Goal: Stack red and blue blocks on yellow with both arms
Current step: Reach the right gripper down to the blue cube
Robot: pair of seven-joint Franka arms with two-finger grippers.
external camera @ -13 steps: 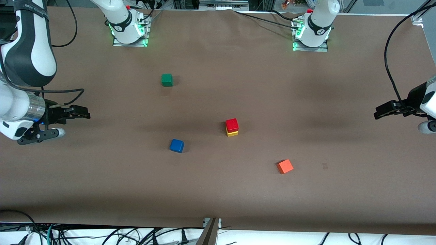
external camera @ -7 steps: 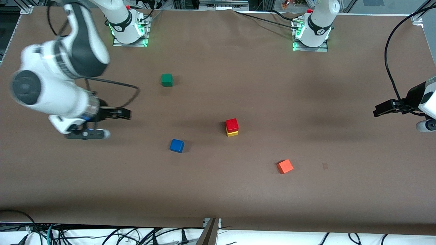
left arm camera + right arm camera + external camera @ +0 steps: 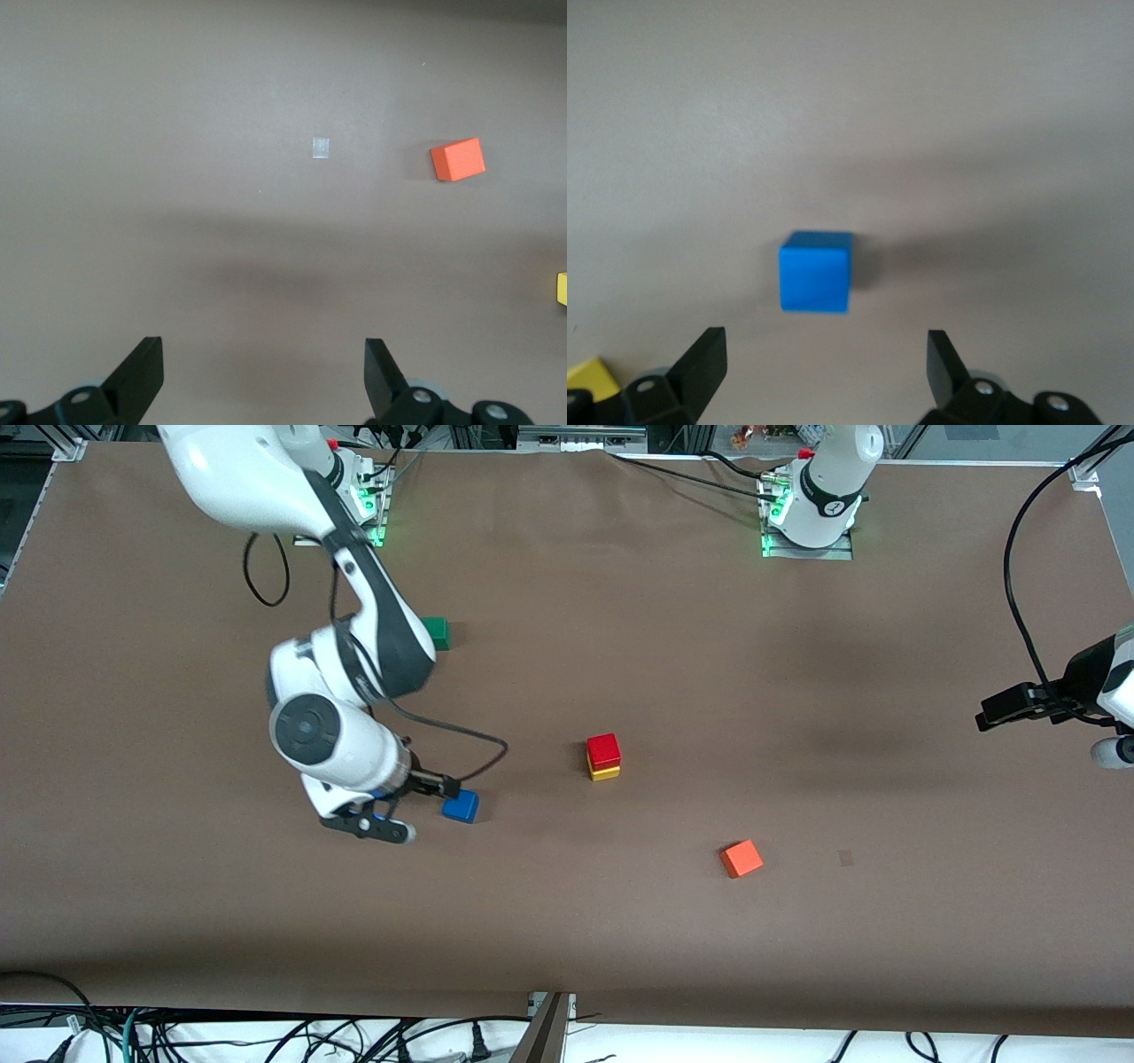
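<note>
The right gripper grabs the blue block point(image 3: 462, 807) by its opposite sides next, to stack it onto the red and yellow blocks.
The red block point(image 3: 603, 749) sits on top of the yellow block point(image 3: 605, 772) in the middle of the table. The blue block point(image 3: 462, 807) lies alone on the table, toward the right arm's end from that stack. My right gripper point(image 3: 446, 788) hangs just over the blue block's edge, open and empty. The right wrist view shows the blue block point(image 3: 816, 271) ahead of the open right gripper point(image 3: 822, 367), not between the fingers, with a corner of the yellow block point(image 3: 586, 372) at the frame's edge. My left gripper point(image 3: 985, 717) waits open over the left arm's end of the table, holding nothing point(image 3: 261, 372).
A green cube point(image 3: 438, 633) lies closer to the robots' bases, half hidden by the right arm. An orange cube point(image 3: 741, 858) rests nearer to the front camera than the stack; it also shows in the left wrist view point(image 3: 458, 159). Black cables trail from both arms.
The right arm has swung in from its end of the table toward the middle, bringing its open gripper to the blue block. The left arm and all the blocks have stayed put.
</note>
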